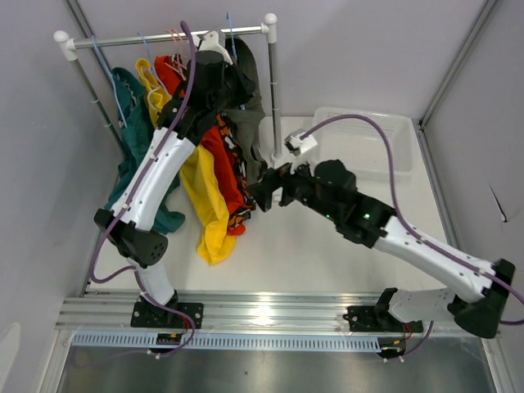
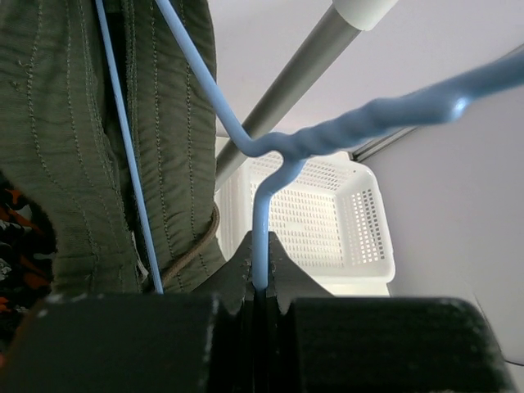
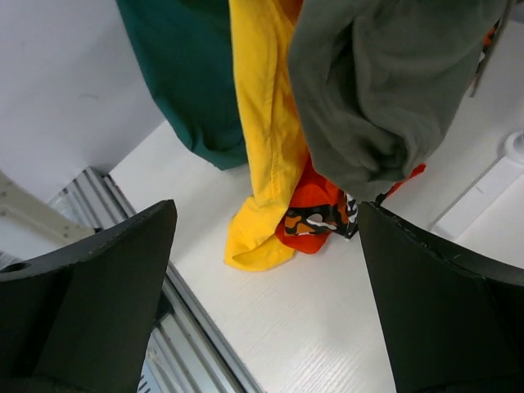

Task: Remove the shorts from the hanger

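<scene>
My right gripper will take hold of the olive shorts by their hanging lower edge (image 1: 255, 169) (image 3: 368, 164).
Five shorts hang from hangers on the rack rod (image 1: 164, 37): teal (image 1: 131, 123), yellow (image 1: 205, 196), red-orange (image 1: 223, 160), orange-black-white patterned (image 1: 242, 182) and dark olive (image 1: 246, 115). My left gripper (image 1: 223, 57) is up by the rod, shut on one arm of the blue hanger (image 2: 260, 237) that carries the olive shorts (image 2: 65, 123), just beside its twisted neck. My right gripper (image 1: 260, 190) is open and empty, just below the olive shorts' lower edge (image 3: 385, 90). Between its fingers (image 3: 90, 303) I see the yellow (image 3: 262, 123), red-orange (image 3: 315, 201) and teal (image 3: 188, 74) shorts.
A white perforated basket (image 1: 327, 113) stands at the back right beside the rack's right post (image 1: 274, 98); it also shows in the left wrist view (image 2: 344, 213). Grey walls close in on the left and right. An aluminium rail (image 1: 262, 311) runs along the near edge.
</scene>
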### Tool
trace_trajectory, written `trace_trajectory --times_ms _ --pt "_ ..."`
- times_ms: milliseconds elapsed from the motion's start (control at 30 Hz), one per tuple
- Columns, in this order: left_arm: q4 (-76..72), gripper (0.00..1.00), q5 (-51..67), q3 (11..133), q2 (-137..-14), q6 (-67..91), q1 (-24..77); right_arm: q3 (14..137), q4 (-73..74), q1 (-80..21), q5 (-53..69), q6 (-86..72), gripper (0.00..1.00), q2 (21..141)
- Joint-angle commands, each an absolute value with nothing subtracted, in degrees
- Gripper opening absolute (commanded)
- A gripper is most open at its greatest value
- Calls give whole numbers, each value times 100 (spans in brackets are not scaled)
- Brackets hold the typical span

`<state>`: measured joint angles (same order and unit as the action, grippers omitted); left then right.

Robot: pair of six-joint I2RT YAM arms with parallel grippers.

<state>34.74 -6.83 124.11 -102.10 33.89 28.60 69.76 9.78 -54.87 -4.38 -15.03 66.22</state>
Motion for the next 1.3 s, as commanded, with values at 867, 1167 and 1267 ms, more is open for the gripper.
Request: trace_trajectory --times_ms 867,1167,1267 --pt "2408 0 -316 11329 -9017 3779 2496 4906 -2338 -5774 -2830 -1739 0 7613" --pt "2681 0 -580 12295 -9518 3463 2347 3665 -1750 -7109 -4138 -2715 0 6443" --pt "2628 0 -615 12401 -9589 3489 2303 3647 -1556 -7460 -4480 -2760 0 6381"
